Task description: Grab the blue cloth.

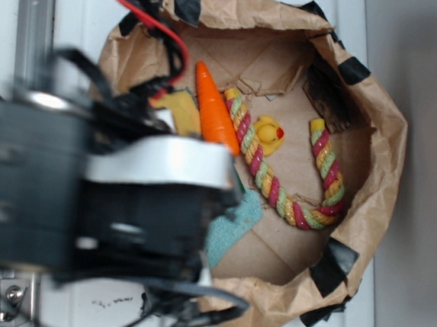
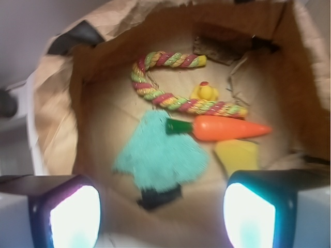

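Observation:
The robot should next pinch the blue cloth by its fuzzy middle (image 2: 161, 155) with its gripper. That is to grab the cloth from the bottom of the paper bag.
The blue cloth (image 2: 158, 155) lies flat on the floor of a brown paper bag (image 2: 57, 119), teal and fuzzy with ragged edges. In the exterior view only a corner of the blue cloth (image 1: 232, 226) shows past the arm. My gripper (image 2: 163, 214) is open, its two lit fingertips wide apart at the bottom of the wrist view, above and just short of the cloth's near edge. Nothing sits between the fingers. In the exterior view the arm's body hides the gripper itself.
An orange carrot toy (image 2: 222, 128), a yellow sponge (image 2: 237, 155), a striped rope toy (image 2: 176, 98) and a small yellow duck (image 2: 204, 92) share the bag floor. Black tape (image 2: 160, 196) lies by the cloth's near edge. The bag walls (image 1: 381, 147) rise all round.

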Controlling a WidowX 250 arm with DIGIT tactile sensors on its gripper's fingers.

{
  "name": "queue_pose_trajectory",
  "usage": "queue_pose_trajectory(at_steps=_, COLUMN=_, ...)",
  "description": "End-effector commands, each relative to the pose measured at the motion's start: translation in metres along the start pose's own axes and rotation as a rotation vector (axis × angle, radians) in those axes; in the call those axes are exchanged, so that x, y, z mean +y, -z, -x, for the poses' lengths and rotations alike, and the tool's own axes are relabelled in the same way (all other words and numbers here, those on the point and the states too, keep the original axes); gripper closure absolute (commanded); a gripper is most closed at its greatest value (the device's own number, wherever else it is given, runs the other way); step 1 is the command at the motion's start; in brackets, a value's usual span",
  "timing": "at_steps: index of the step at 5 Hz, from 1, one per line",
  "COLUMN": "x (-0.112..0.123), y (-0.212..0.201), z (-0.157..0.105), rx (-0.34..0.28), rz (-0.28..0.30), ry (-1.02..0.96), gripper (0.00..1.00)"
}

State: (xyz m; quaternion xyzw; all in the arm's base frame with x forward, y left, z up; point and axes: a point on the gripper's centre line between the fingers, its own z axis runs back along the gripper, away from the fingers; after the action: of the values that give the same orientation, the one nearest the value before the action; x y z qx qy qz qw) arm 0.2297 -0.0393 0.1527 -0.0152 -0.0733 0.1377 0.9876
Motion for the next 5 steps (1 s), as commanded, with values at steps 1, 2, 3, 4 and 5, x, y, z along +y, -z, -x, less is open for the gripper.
queue_pose_trajectory(at_steps=1, x=0.02, y=0.054, z=-0.021, rx=0.073, rz=-0.033, ry=-0.096, gripper=0.0)
queue_pose_trajectory(at_steps=2, x=0.028, y=0.082, z=-0.01, rx=0.125, rz=-0.009, ry=-0.111, gripper=0.0)
queue_pose_trajectory(at_steps=3, x=0.014, y=0.107, z=0.002, rx=0.131, rz=0.116, ry=-0.042, gripper=0.0)
queue_pose_trajectory(at_steps=4, x=-0.008, y=0.12, z=0.021, rx=0.129, rz=0.142, ry=0.043, gripper=0.0)
queue_pose_trajectory(at_steps=5, x=-0.018, y=0.134, z=0.03, rx=0.131, rz=0.145, ry=0.094, gripper=0.0)
